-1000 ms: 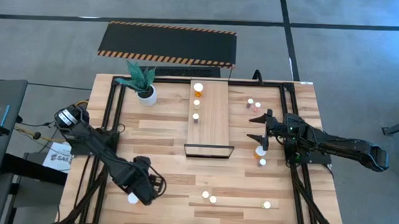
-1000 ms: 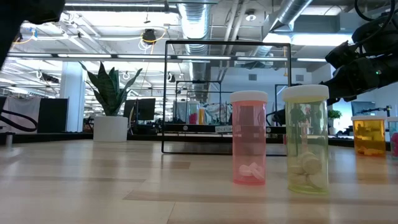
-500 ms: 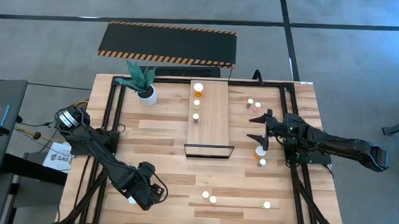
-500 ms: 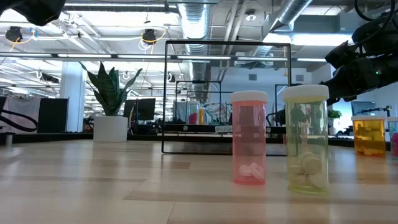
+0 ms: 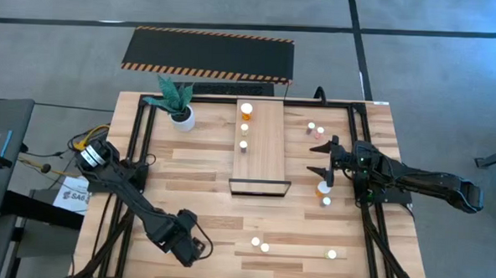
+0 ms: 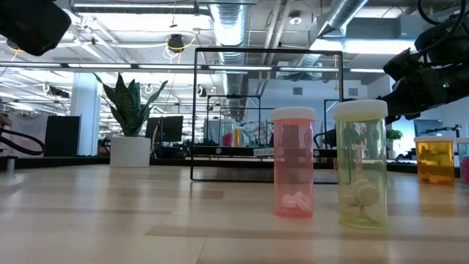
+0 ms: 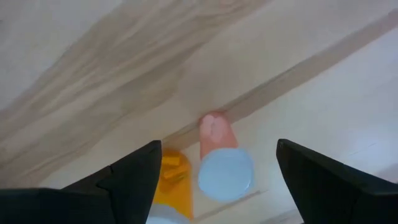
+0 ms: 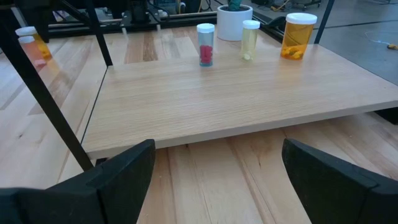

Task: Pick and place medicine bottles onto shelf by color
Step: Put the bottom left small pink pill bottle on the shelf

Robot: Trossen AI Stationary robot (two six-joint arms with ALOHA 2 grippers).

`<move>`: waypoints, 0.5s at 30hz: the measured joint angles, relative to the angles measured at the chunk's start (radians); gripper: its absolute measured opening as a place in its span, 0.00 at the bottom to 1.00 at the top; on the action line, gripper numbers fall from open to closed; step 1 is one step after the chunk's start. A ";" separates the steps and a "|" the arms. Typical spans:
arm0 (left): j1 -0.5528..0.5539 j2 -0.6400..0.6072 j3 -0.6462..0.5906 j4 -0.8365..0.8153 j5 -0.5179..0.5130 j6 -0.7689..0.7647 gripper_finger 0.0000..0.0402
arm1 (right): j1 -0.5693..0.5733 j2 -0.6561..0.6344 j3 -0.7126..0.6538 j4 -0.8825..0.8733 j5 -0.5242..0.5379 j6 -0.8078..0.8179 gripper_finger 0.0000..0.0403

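My left gripper should close on the bottle now. Its fingers reach down level with the pink bottle's white cap [image 7: 226,175], so they would hold the bottle.
My left gripper [image 5: 185,245] hangs open over the table's near left part, pointing down. In the left wrist view its fingers stand on either side of a pink white-capped medicine bottle [image 7: 224,168], apart from it. An orange bottle [image 7: 171,183] stands close by one finger [image 7: 134,177]. The pale wood shelf [image 5: 263,148] lies mid-table and bears an orange bottle [image 5: 247,110] and two small ones [image 5: 244,136] along its left edge. My right gripper [image 5: 323,157] waits open at the shelf's right side, level with the board [image 8: 217,93].
A pink [image 6: 293,163] and a yellowish bottle [image 6: 360,163] stand near the front edge, with a third [image 5: 331,254] to their right. More bottles [image 5: 315,128] and an orange one [image 5: 322,188] stand by my right gripper. A potted plant [image 5: 180,111] is at the far left.
My left gripper has gone down and toward the table's near right. It now covers the white cap that showed beside it in the high view. In the low view its dark body has sunk into the upper left corner.
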State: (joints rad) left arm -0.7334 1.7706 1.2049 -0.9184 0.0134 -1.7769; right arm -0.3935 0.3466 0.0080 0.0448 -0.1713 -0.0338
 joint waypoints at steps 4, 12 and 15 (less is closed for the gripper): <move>0.000 0.004 0.000 0.017 0.001 0.019 0.76 | 0.000 0.000 0.000 0.000 0.000 0.000 0.93; -0.001 0.003 0.000 0.020 0.008 0.013 0.76 | 0.000 0.000 0.000 0.000 0.000 0.000 0.93; -0.001 0.003 0.000 0.020 0.008 0.022 0.76 | 0.000 0.000 0.000 0.000 0.000 0.000 0.93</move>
State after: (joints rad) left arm -0.7346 1.7741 1.2049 -0.8982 0.0212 -1.7549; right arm -0.3935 0.3466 0.0082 0.0448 -0.1711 -0.0338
